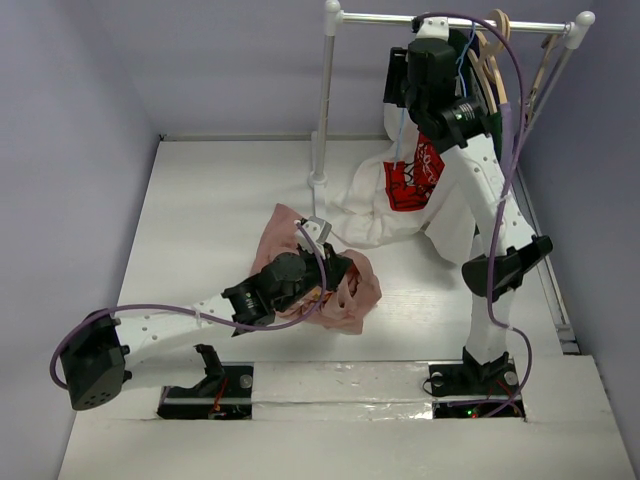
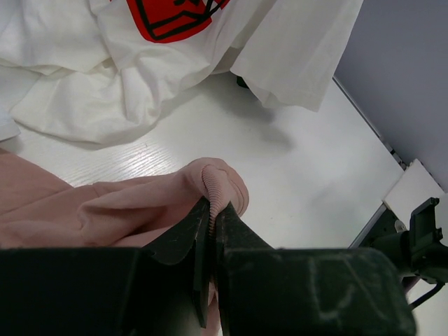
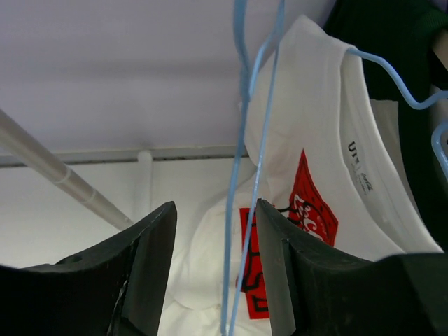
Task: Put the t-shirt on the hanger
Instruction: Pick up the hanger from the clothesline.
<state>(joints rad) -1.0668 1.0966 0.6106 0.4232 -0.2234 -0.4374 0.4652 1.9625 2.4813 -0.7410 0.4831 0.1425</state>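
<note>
The light-blue wire hanger has to go into the t-shirt's collar with its far side, which should stay free. My right gripper needs to grab the hanger edge-on by its near-side wire (image 3: 232, 210) next.
The dusty-pink t-shirt (image 1: 362, 288) lies crumpled on the white table, partly under my left arm. My left gripper (image 1: 335, 275) is shut on its ribbed collar (image 2: 213, 183), and pink cloth (image 2: 98, 210) spreads to the left of the fingers. The thin light-blue wire hanger (image 3: 230, 214) hangs in front of a white shirt, and two of its wires run between the jaws of my right gripper (image 3: 214, 206), which is open. In the top view the right gripper (image 1: 398, 100) is up by the rail, with the hanger (image 1: 400, 150) below it.
A white t-shirt with a red print (image 1: 400, 190) hangs from the rack and drapes onto the table. The white rack pole (image 1: 325, 90) stands at the back. Wooden hangers (image 1: 495, 50) and a dark green garment (image 3: 392, 42) hang on the rail.
</note>
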